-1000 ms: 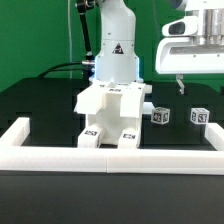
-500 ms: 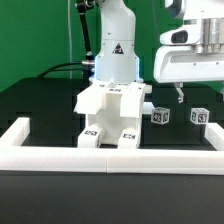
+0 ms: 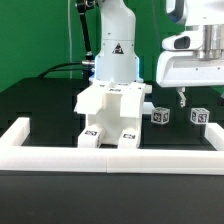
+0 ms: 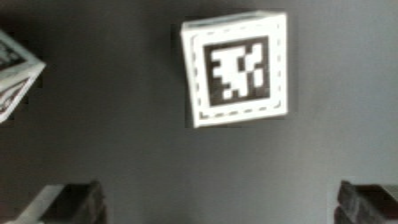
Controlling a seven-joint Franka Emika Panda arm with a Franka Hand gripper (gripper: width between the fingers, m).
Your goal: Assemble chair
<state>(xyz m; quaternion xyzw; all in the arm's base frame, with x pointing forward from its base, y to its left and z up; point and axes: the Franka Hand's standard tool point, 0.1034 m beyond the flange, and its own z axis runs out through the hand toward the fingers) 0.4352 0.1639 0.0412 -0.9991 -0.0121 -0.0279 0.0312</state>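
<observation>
I should next take the tagged block farther from the white chair (image 3: 110,108) by the block's long sides with my gripper, so the chair can be built up.
The partly built white chair (image 3: 110,108) stands in the middle of the black table, in front of the robot base. Two small white tagged blocks lie to the exterior view's right of it: one nearer the chair (image 3: 160,116), one farther right (image 3: 199,116). My gripper (image 3: 199,98) hangs open and empty just above the farther block. In the wrist view that block's tagged top (image 4: 233,70) lies ahead of the open gripper (image 4: 222,205). The dark fingertips (image 4: 71,200) show at both lower corners. The other block shows at the picture's edge (image 4: 15,75).
A long low white barrier wall (image 3: 110,155) runs along the table's front, with short arms at both ends. The robot base (image 3: 115,50) stands behind the chair. A green backdrop closes off the back.
The gripper has come down toward the far-right block and shifted slightly to the exterior view's right. Its jaws stay open. The chair and the blocks have not moved.
</observation>
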